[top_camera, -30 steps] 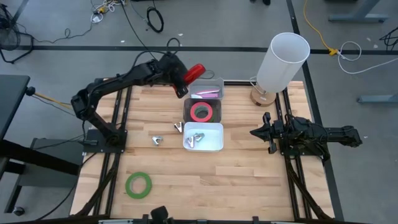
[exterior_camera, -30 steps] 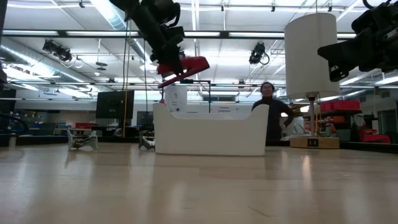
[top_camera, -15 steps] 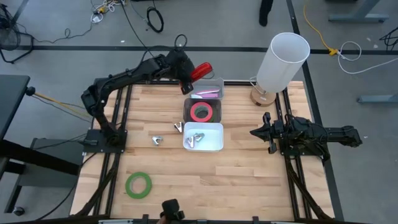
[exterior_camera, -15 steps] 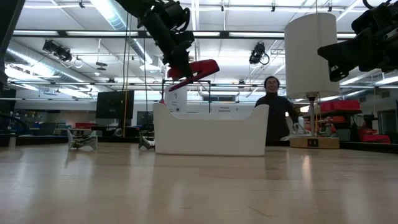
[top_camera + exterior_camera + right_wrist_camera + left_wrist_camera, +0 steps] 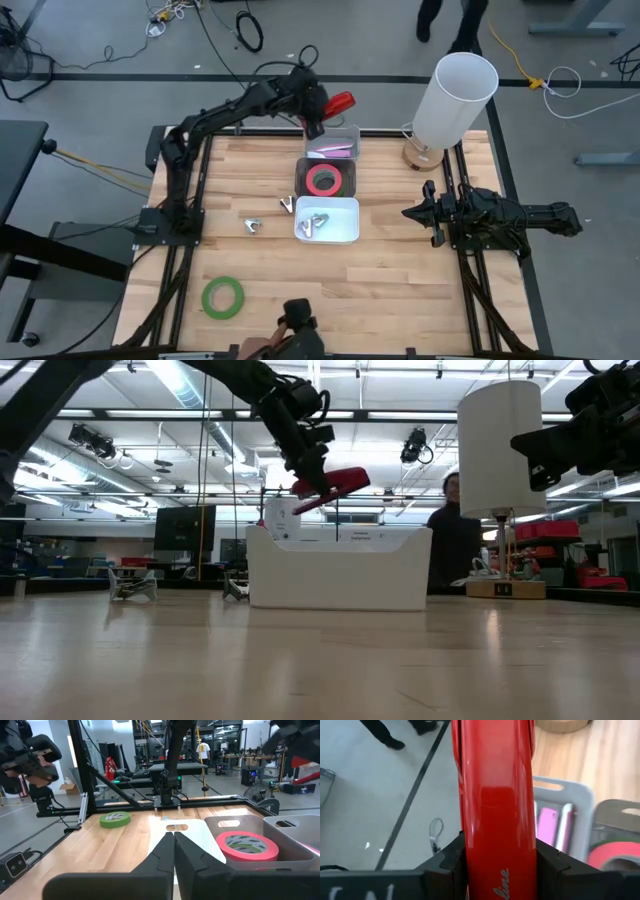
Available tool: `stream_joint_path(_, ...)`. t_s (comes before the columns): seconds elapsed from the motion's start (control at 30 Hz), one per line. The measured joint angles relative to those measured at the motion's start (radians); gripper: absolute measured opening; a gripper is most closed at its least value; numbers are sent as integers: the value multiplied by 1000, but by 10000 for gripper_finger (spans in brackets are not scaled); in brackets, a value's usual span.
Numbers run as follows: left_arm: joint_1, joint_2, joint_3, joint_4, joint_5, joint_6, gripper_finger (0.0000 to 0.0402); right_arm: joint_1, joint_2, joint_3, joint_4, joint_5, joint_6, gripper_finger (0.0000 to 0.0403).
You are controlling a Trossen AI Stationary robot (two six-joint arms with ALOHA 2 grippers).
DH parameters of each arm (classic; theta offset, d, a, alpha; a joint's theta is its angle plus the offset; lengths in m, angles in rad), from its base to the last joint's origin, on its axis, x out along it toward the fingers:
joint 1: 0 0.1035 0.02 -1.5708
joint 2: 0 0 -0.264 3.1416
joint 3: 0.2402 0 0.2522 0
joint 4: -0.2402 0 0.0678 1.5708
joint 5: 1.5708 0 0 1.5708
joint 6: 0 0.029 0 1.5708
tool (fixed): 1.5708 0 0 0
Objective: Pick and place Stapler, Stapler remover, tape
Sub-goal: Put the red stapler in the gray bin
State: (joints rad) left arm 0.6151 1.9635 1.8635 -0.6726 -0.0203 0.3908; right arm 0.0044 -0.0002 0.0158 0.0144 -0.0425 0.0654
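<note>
The red stapler (image 5: 340, 102) is still beside and above the grey bin (image 5: 350, 133), so my left gripper should keep holding it and lower it about 14 cm into the bin first, then let go.
My left gripper (image 5: 320, 108) is shut on a red stapler (image 5: 340, 102) and holds it in the air over the table's far edge, just beyond a grey bin (image 5: 350, 133) that holds pink items. In the low view the stapler (image 5: 338, 484) hangs above the white bin (image 5: 340, 572). A pink tape roll (image 5: 324, 180) lies in a dark bin. Metal staple removers lie in the white bin (image 5: 345, 232) and on the table (image 5: 252, 226). A green tape roll (image 5: 223, 297) lies flat near the front left. My right gripper (image 5: 174, 840) rests shut at the table's right side. My left gripper pinches the stapler's two long sides (image 5: 470, 855) between its two fingers (image 5: 451, 860), toward the stapler's rear end. The fingers slant down and point across the stapler, whose front end (image 5: 358, 479) sticks out beyond them. The stapler is lifted clear and tilted.
A white lamp (image 5: 455, 95) stands at the table's far right corner. The three bins sit in a row at the table's middle. A person (image 5: 455, 540) walks in the room behind, and someone's hand (image 5: 297, 335) shows at the near edge.
My left gripper has carried the stapler toward the table's far edge and to the right, from near the grey bin's left end to just beyond the bin, rolling a little. The stapler stays clear of everything.
</note>
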Motion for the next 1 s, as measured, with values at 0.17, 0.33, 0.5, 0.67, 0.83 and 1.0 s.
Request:
stream_joint_path(0.17,12,57,23,1,20,43,152,0,0,0,0,0,0,13)
stream_joint_path(0.33,12,110,23,-4,91,60,155,0,0,0,0,0,0,13)
stream_joint_path(0.5,11,165,23,-5,133,74,153,0,0,0,0,0,0,13)
stream_joint_path(0.67,13,221,23,-15,129,95,156,0,0,0,0,0,0,13)
stream_joint_path(0.83,13,256,23,-14,130,143,157,0,0,0,0,0,0,13)
stream_joint_path(1.0,12,273,23,-17,151,157,157,0,0,0,0,0,0,13)
